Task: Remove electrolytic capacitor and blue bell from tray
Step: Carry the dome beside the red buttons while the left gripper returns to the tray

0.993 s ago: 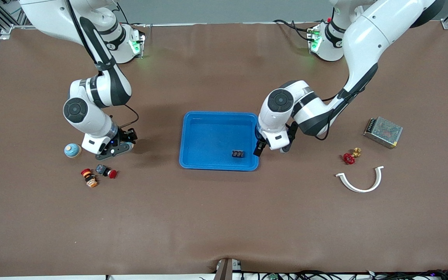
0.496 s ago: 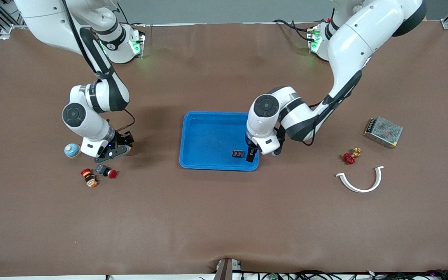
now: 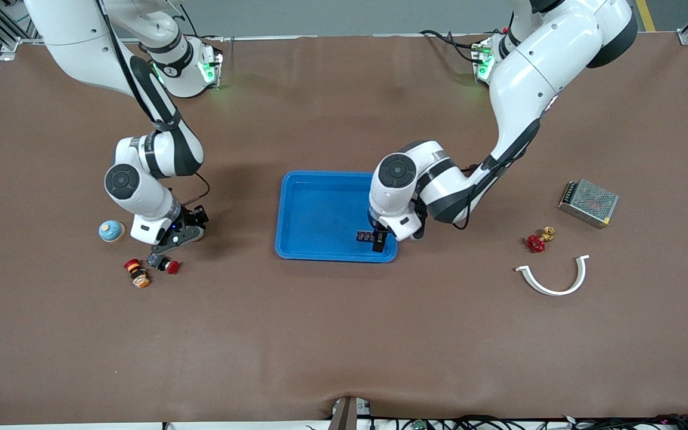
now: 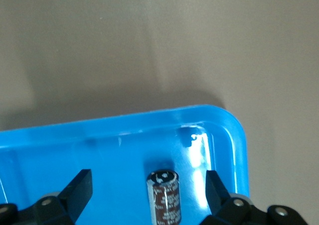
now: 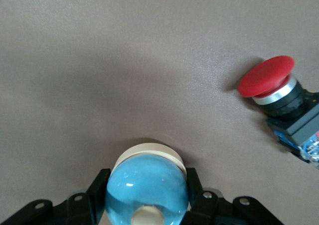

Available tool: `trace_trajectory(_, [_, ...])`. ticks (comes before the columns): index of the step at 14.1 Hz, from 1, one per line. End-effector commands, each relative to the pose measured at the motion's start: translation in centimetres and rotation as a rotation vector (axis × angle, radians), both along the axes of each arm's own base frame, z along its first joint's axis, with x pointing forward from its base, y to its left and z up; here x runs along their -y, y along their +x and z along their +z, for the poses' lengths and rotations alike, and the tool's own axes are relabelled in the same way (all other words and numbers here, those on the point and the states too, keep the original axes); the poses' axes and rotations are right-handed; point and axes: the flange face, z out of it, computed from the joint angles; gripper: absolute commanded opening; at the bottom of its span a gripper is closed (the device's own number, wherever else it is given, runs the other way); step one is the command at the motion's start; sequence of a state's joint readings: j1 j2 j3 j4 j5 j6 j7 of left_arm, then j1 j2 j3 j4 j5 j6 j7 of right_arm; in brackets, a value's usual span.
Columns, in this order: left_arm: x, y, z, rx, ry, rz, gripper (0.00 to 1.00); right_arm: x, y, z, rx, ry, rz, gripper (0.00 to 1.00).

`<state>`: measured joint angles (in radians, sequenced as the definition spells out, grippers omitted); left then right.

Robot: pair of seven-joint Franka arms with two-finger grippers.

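Observation:
The bell's cream base (image 5: 149, 149) touches its shadow on the tabletop in the right wrist view, so my right gripper should open now.
A dark brown capacitor (image 4: 164, 200) lies on the floor of the blue tray (image 4: 234, 135), near a corner. My left gripper (image 4: 148, 179) hangs open just over it, one finger on each side, neither touching. The front view shows the same capacitor (image 3: 363, 236), tray (image 3: 314, 203) and left gripper (image 3: 378, 240). My right gripper (image 5: 147, 180) is shut on the dome of a blue bell (image 5: 147, 190) with a cream base, low over the table. In the front view the right gripper (image 3: 156, 240) is under its hand, which hides the held bell.
A blue dome on a tan base (image 3: 111, 230) sits on the table beside the right hand, apart from it. A red push button (image 3: 171, 266) (image 5: 266, 75) and an orange one (image 3: 137, 273) lie just nearer the camera. A red valve (image 3: 536, 242), white clip (image 3: 553, 280) and metal box (image 3: 587, 203) lie toward the left arm's end.
My left gripper, still open, has moved from the tray's edge in over the capacitor, which has stayed put. The right hand has shifted a little and stays shut.

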<state>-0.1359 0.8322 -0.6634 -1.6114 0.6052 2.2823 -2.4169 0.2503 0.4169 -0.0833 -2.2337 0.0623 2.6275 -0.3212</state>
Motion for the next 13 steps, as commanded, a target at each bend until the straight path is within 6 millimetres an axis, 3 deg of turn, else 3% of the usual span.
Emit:
trace_trajectory(1, [1.8,0.4,0.2,0.003,-0.024,0.031,1.00,0.2,-0.1,0.0,0.005,0.007,0.010,0.43])
trace_trajectory(4, [2.6,0.4,-0.7,0.016,-0.005,0.035,1.00,0.2,-0.1,-0.1,0.006,0.007,0.010,0.50])
trace_trajectory(5, [2.8,0.2,-1.0,0.017,0.003,0.030,1.00,0.2,0.0,0.0,0.009,0.007,0.009,0.61])
trace_trajectory(7, [2.9,0.1,-1.3,0.016,0.007,0.027,1.00,0.2,0.0,-0.1,0.009,0.007,0.007,1.00])
trace_trajectory(13, [3.1,0.3,-1.7,0.015,0.002,0.026,1.00,-0.5,0.3,1.3,0.013,0.011,-0.017,1.00])
